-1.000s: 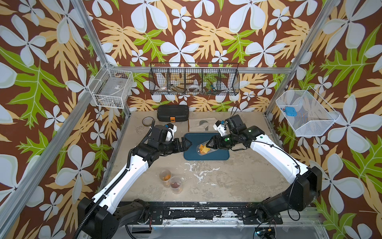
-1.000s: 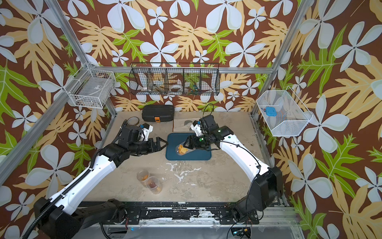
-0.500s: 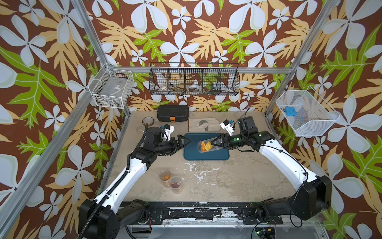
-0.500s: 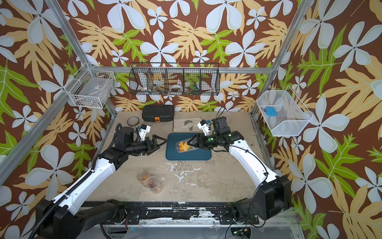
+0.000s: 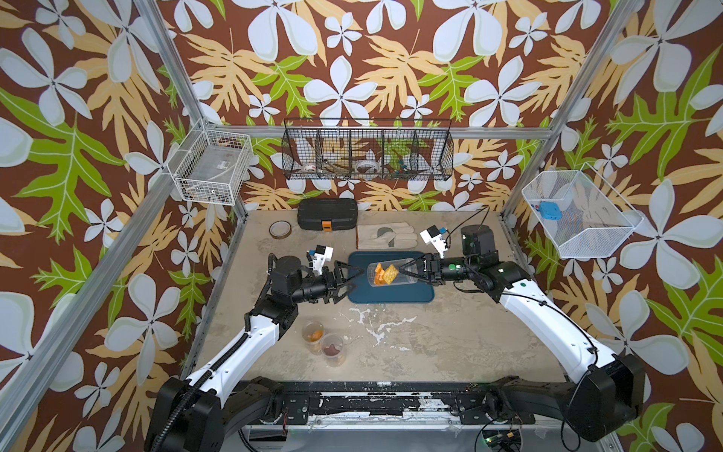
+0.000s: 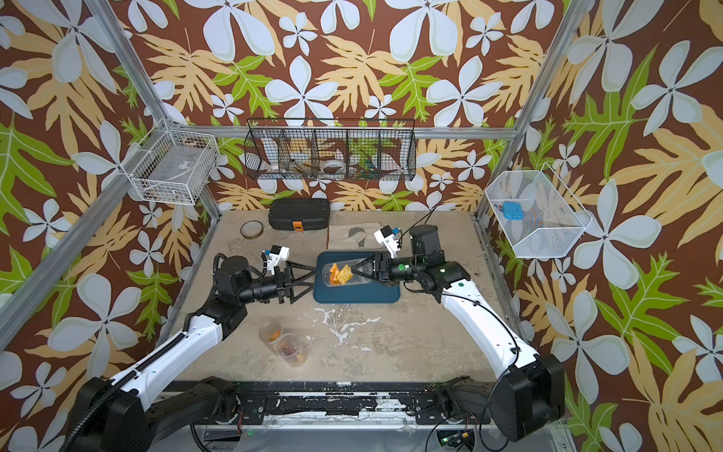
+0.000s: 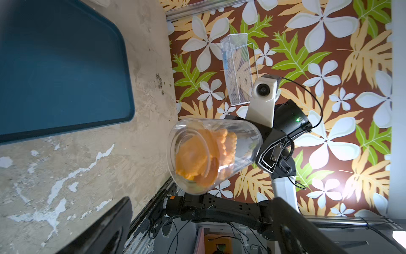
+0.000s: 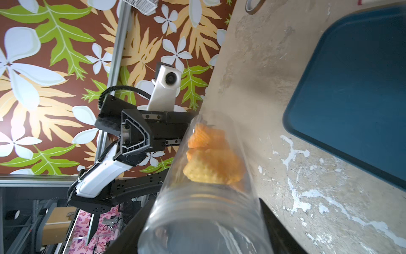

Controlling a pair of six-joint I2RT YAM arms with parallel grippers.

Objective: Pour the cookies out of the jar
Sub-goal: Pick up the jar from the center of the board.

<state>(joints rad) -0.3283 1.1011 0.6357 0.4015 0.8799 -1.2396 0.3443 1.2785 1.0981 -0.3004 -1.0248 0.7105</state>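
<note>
The left gripper grabs the jar (image 5: 387, 274) by its cookie-filled end next, to leave the ridged end free to open and pour from.
A clear jar (image 5: 387, 274) lies on its side in the air above the blue tray (image 5: 391, 299). My right gripper (image 5: 407, 270) is shut on its ridged end. Orange-yellow cookies (image 5: 385, 274) are piled inside, toward the end away from that gripper. In the right wrist view the jar (image 8: 208, 187) runs out from between the fingers, with the cookies (image 8: 211, 162) beyond. My left gripper (image 5: 358, 278) stands open just left of the jar, holding nothing. Its wrist view faces the jar (image 7: 219, 154) end-on, with the cookies (image 7: 204, 154) behind the clear wall.
Two small clear cups (image 5: 322, 342) holding biscuits stand on the table in front of the left arm. A black case (image 5: 328, 219), a tape roll (image 5: 280, 229) and a grey glove (image 5: 385, 236) lie along the back. Wire baskets hang on the walls.
The right arm has risen and turned the jar level over the tray. The left arm has barely moved, still open.
</note>
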